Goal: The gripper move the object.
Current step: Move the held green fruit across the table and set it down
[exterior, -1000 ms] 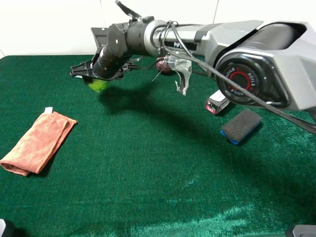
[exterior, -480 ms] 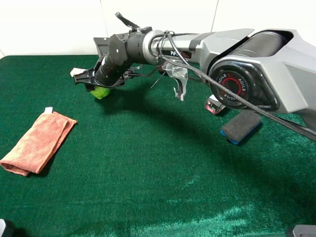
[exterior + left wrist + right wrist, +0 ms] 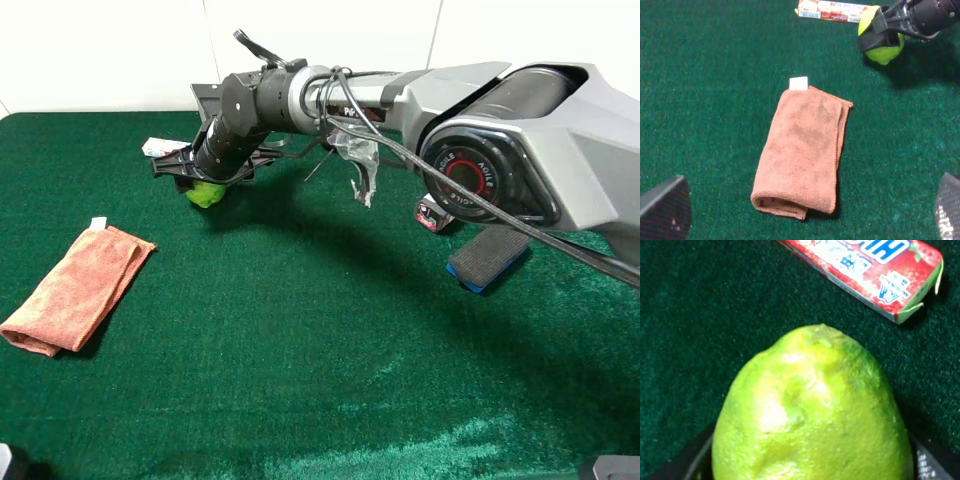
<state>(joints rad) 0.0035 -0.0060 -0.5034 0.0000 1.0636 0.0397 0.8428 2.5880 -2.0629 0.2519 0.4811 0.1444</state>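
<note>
The yellow-green fruit sits low on the green cloth, in front of the candy box, so the right gripper should open now.
The yellow-green fruit sits in my right gripper, a black claw on the grey arm that reaches across to the far left of the green table. The claw is shut on the fruit and holds it low over the cloth. I cannot tell whether the fruit touches the cloth. In the right wrist view the fruit fills the frame between the dark fingers. The left wrist view shows the fruit held by the black claw. My left gripper is open and empty above the towel.
A folded orange-pink towel lies at the left. A red candy box lies just behind the fruit. A black-and-blue eraser block and a small red-and-white box lie at the right. The maroon ball is hidden behind the arm.
My right gripper has carried the fruit slightly down and toward the front, close to the cloth beside the candy box. The arm now hides the maroon ball.
</note>
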